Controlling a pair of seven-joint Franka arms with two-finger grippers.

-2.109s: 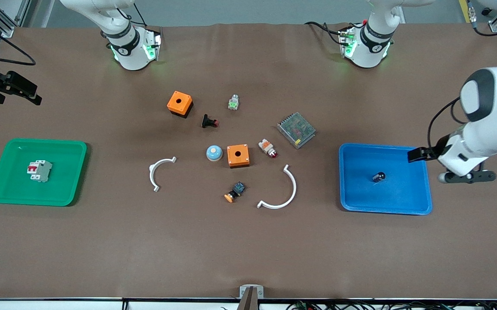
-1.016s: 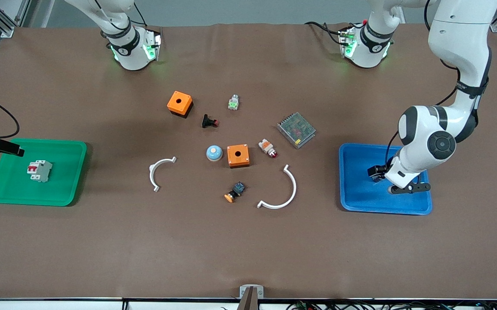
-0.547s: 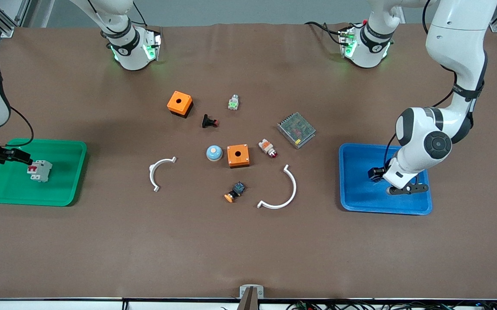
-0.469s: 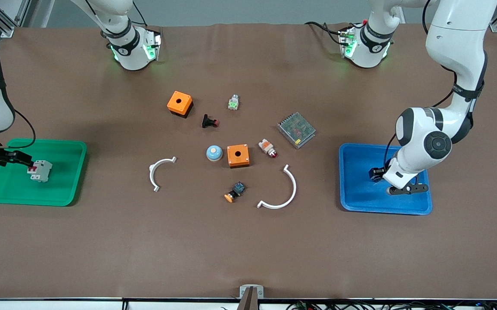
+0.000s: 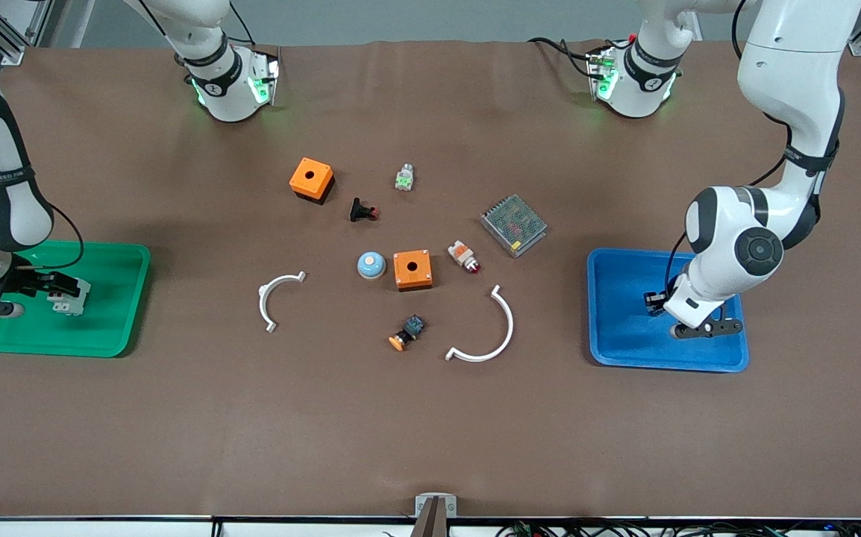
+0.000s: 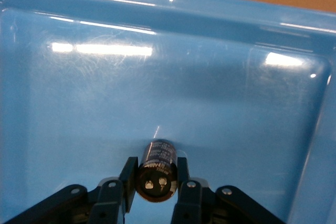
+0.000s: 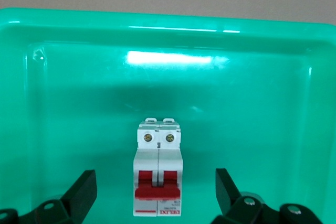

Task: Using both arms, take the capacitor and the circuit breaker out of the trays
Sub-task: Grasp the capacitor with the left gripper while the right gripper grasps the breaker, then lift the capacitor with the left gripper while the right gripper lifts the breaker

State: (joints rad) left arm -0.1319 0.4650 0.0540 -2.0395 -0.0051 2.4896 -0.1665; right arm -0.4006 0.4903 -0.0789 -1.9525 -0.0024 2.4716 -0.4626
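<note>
The right gripper grips the circuit breaker by its body around the red levers next, to take it out of the green tray (image 5: 102, 328) (image 7: 79, 103).
The capacitor (image 6: 157, 167), a small dark cylinder with a shiny end, lies in the blue tray (image 5: 624, 343) at the left arm's end of the table. My left gripper (image 5: 653, 302) is low in that tray and shut on the capacitor, one finger on each side of it, as the left wrist view (image 6: 156, 162) shows. The breaker (image 7: 158, 169), white-grey with red levers, lies flat in the green tray (image 5: 102, 328) at the right arm's end. My right gripper (image 5: 57, 287) is down over it and open, its fingers well apart on either side of the breaker (image 5: 77, 296).
Between the trays lie two orange boxes (image 5: 311, 179) (image 5: 412, 269), two white arcs (image 5: 275, 298) (image 5: 492, 335), a mesh-topped power supply (image 5: 513, 224), a blue dome (image 5: 371, 265) and several small buttons. Each tray has raised walls (image 6: 168, 9) (image 7: 157, 19).
My left gripper has shut on the capacitor in the blue tray. My right gripper has moved over the green tray and come down around the breaker, still open.
</note>
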